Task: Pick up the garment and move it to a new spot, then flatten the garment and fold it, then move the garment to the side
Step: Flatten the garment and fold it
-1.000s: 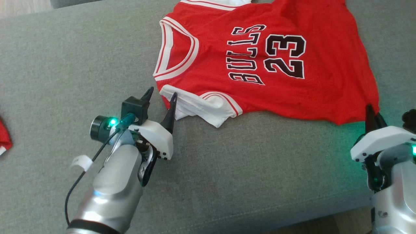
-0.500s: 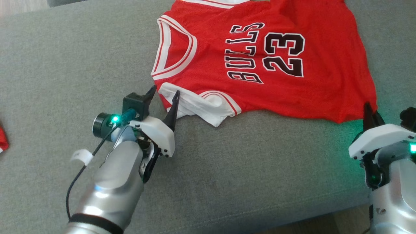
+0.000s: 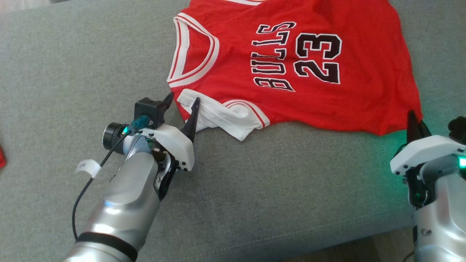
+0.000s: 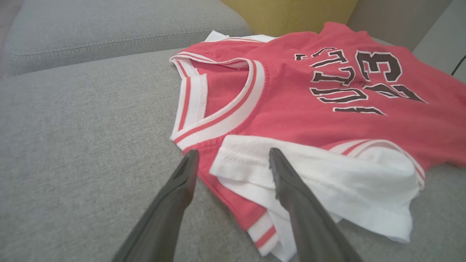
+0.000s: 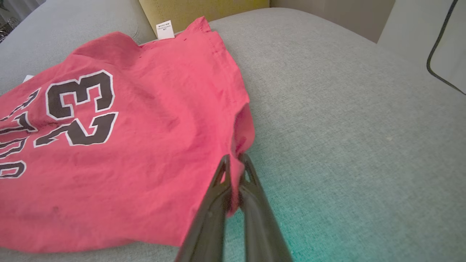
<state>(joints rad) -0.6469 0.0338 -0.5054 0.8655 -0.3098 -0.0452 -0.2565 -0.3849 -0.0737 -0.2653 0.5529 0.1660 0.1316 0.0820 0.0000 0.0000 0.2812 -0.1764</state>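
Note:
The sleeve bunched beside the striped collar [image 3: 192, 78] needs to be flattened, so my left gripper should next grab the jersey by its white cuff edge [image 3: 186, 98].
The garment [image 3: 327, 98] is a red jersey with white trim and black "BULLS 23" lettering, lying spread on the grey sofa seat [image 3: 255, 189]. Its white sleeve [image 3: 225, 118] is crumpled at the near left corner. My left gripper [image 3: 182, 100] is open at that corner, one finger on each side of the sleeve's white edge [image 4: 247, 163]. My right gripper [image 3: 415, 122] is shut on the garment's near right hem corner [image 5: 238, 171], which bunches up between the fingers.
A yellow cushion [image 5: 189, 11] stands behind the garment against the sofa back. A scrap of red cloth [image 3: 2, 158] lies at the far left edge. A black cable [image 5: 437, 47] hangs at the right. Bare grey seat stretches in front of the garment.
The left gripper has edged forward so its fingers straddle the white sleeve edge. The head view has shifted a little; the right gripper keeps its grip on the hem corner.

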